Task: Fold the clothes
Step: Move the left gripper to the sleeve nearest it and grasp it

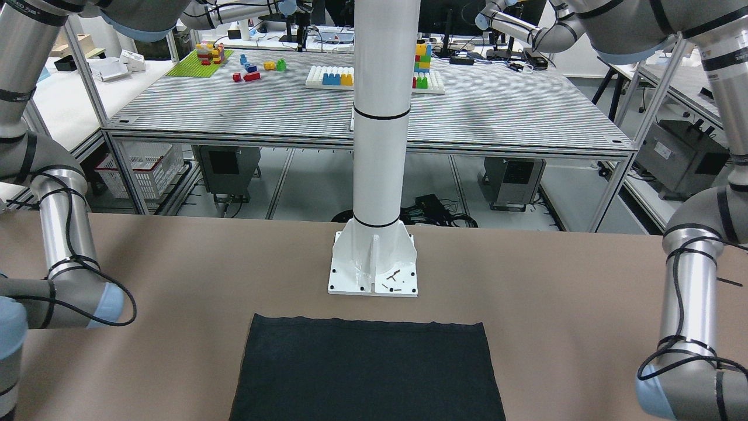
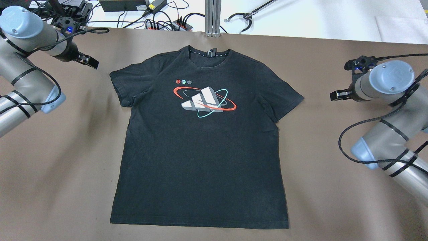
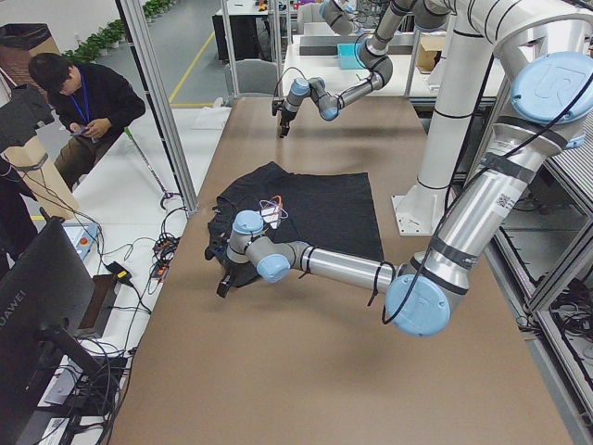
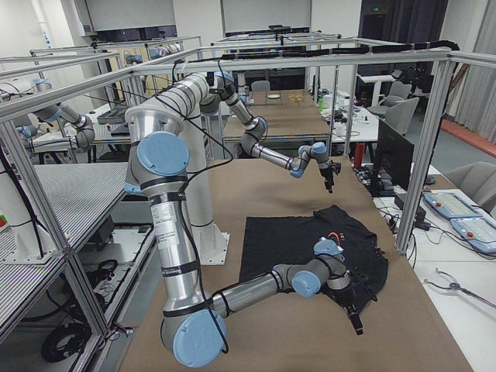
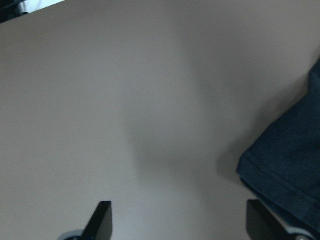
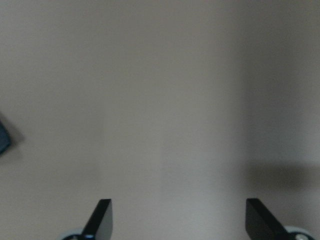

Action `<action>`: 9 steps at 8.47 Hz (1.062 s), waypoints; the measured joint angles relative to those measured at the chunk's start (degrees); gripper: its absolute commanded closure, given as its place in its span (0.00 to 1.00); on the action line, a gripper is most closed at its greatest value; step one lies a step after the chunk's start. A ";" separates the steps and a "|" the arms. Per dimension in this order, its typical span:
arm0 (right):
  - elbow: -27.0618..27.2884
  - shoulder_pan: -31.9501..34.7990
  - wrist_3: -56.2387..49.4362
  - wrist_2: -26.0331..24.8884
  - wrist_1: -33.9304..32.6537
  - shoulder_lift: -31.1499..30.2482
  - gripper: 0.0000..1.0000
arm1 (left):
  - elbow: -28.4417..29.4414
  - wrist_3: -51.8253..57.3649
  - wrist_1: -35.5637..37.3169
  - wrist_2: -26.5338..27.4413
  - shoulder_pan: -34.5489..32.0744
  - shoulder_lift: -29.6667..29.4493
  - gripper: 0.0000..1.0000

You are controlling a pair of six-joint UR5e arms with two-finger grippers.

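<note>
The side of the shirt needs to fold in over the shirt's body, so my left gripper needs to grab the shirt by its sleeve (image 5: 280,172) next.
A black T-shirt (image 2: 200,140) with a red, white and teal print lies flat and face up on the brown table (image 2: 334,167), collar at the far side. Its hem shows in the front-facing view (image 1: 365,368). My left gripper (image 2: 88,62) hovers open and empty beside the shirt's left sleeve; that sleeve's edge shows in the left wrist view (image 5: 285,165), right of the gripper (image 5: 180,220). My right gripper (image 2: 336,94) hovers open and empty to the right of the other sleeve. In the right wrist view the gripper (image 6: 177,217) is over bare table.
The robot's white column base (image 1: 374,257) stands on the table just behind the shirt's hem. Cables and a power strip (image 2: 167,21) lie beyond the table's far edge. A person (image 3: 88,102) sits off the table's far side.
</note>
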 measured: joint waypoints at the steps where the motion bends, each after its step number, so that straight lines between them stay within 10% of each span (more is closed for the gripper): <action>1: -0.23 -1.66 2.02 -0.01 1.04 0.76 0.06 | 3.50 -1.41 -2.30 -2.40 0.57 -1.83 0.06; 6: -0.38 -4.18 4.40 -0.09 2.82 1.32 0.06 | 15.76 -3.96 -7.98 -8.68 2.58 -8.76 0.09; 9: -0.40 -4.22 4.42 -0.11 2.91 1.32 0.06 | 19.93 -4.12 -9.69 -8.78 2.96 -10.90 0.28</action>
